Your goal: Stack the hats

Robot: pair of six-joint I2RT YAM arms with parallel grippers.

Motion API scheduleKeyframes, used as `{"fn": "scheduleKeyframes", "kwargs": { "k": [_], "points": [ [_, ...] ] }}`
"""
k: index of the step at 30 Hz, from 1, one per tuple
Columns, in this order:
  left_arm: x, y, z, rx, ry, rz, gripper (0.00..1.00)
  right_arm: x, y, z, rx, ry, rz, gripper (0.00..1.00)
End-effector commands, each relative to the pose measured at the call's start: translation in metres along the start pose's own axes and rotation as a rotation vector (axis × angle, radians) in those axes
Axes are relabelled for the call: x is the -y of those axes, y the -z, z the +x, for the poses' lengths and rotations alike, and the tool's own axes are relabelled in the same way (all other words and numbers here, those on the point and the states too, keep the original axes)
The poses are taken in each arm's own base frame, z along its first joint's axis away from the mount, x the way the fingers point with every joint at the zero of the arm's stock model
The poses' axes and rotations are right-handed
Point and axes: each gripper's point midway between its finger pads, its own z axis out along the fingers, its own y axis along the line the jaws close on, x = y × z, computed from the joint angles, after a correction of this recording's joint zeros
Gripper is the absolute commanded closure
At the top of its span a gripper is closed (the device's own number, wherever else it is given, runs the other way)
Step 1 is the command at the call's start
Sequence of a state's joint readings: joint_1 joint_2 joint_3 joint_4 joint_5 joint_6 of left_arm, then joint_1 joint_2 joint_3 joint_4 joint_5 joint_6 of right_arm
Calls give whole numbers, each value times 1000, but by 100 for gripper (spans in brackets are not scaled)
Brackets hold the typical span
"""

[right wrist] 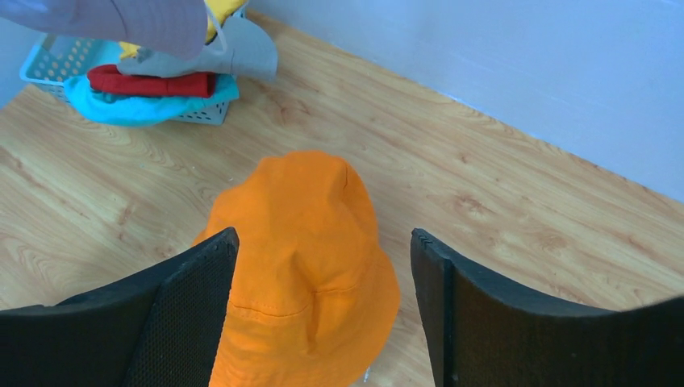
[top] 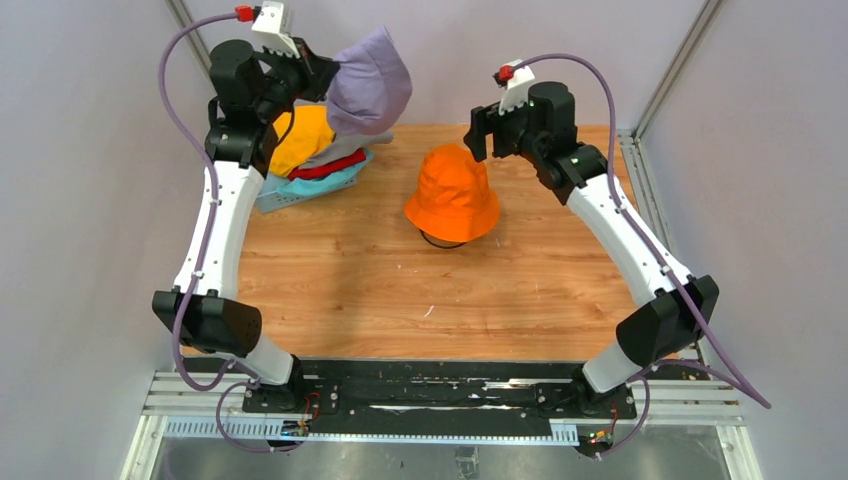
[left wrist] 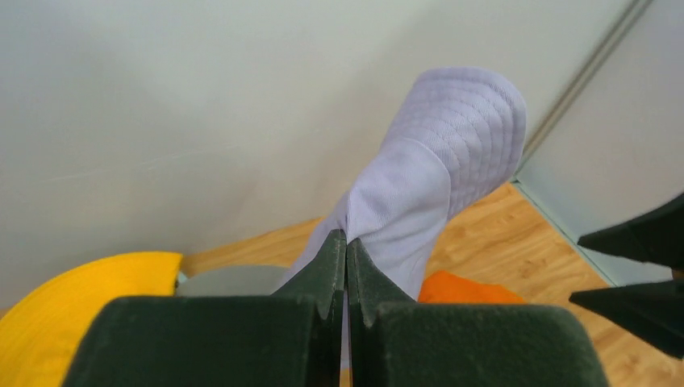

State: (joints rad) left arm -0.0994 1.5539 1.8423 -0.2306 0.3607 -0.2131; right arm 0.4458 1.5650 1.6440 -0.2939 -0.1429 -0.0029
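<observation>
My right gripper grabs the lavender hat's brim edge (top: 396, 78) opposite my left gripper next, to stack that hat's opening over the orange hat (top: 453, 192).
My left gripper (top: 328, 72) is shut on the lavender hat (top: 370, 82) and holds it high above the basket at the back left; the left wrist view shows the jaws (left wrist: 347, 242) pinching its fabric (left wrist: 435, 173). The orange hat (top: 453, 192), also in the right wrist view (right wrist: 302, 250), sits right on the table, its black chin cord showing under the brim. My right gripper (top: 482, 133) is open and empty, raised behind and right of the orange hat. Yellow (top: 303, 138), grey (right wrist: 242, 50), red (right wrist: 149, 82) and teal (right wrist: 133, 109) hats lie piled in the basket.
A light blue perforated basket (top: 275, 199) stands at the back left of the wooden table (top: 400, 300). Grey walls close in at the back and sides. A metal rail (top: 640, 170) runs along the table's right edge.
</observation>
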Motion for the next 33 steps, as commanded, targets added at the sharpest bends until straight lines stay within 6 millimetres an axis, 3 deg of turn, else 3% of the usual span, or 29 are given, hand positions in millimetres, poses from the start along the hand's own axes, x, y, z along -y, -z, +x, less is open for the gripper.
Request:
{"fn": "scheduleKeyframes", "kwargs": {
  "k": [1, 12, 20, 24, 33],
  "points": [
    [32, -1, -4, 30, -9, 204, 100, -1, 23, -42, 131, 0, -69, 24],
    [79, -2, -25, 49, 184, 408, 100, -50, 35, -59, 291, 86, -363, 29],
    [112, 4, -37, 29, 322, 508, 100, -73, 33, -75, 405, 54, -606, 30],
    [125, 13, -42, 23, 350, 543, 100, -73, 29, -80, 444, 60, -689, 32],
    [133, 28, -48, 24, 356, 561, 100, -56, 7, -77, 460, 48, -740, 33]
  ]
}}
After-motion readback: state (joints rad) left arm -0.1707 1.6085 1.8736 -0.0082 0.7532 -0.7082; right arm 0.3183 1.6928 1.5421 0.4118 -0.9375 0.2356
